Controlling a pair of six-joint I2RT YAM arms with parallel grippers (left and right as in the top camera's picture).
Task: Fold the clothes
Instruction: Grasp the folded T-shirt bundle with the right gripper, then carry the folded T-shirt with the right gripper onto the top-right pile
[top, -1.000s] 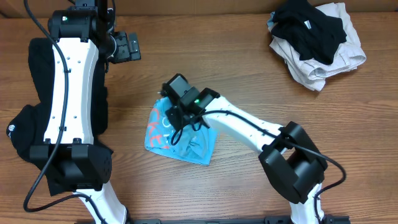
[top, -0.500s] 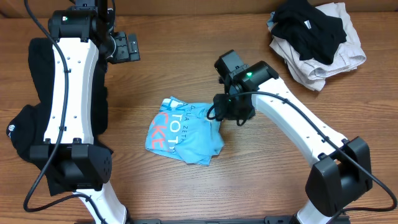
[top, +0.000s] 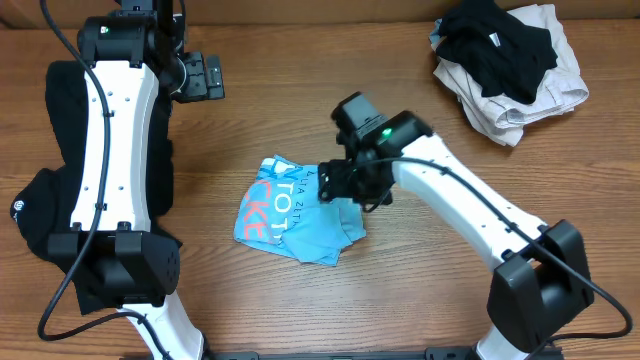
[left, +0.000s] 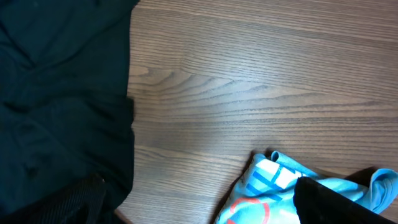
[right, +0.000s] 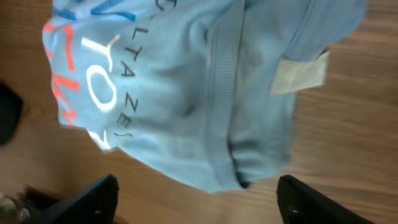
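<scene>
The light blue shirt (top: 295, 218) needs to be laid folded on the pile, so my right gripper needs to grab it next by the ribbed edge near the white label.
A light blue shirt (top: 295, 218) with red and white lettering lies folded in a small bundle at the table's middle. It fills the right wrist view (right: 186, 87), with a white label (right: 298, 74) at its edge. My right gripper (top: 345, 185) hovers over the bundle's upper right edge, open, its fingers (right: 93, 199) apart over the blue cloth. My left gripper (top: 200, 75) stays at the back left, open and holding nothing (left: 199, 214). The blue shirt's corner (left: 273, 183) shows low in the left wrist view.
A black garment (top: 60, 110) lies along the left edge under the left arm and fills the left of the left wrist view (left: 62, 93). A pile of black and beige clothes (top: 510, 65) sits at the back right. The table is brown wood (top: 300, 110).
My right gripper has opened and let go of the blue shirt. It swung right off the bundle, then came back a little to the left. The bundle now reaches further right.
</scene>
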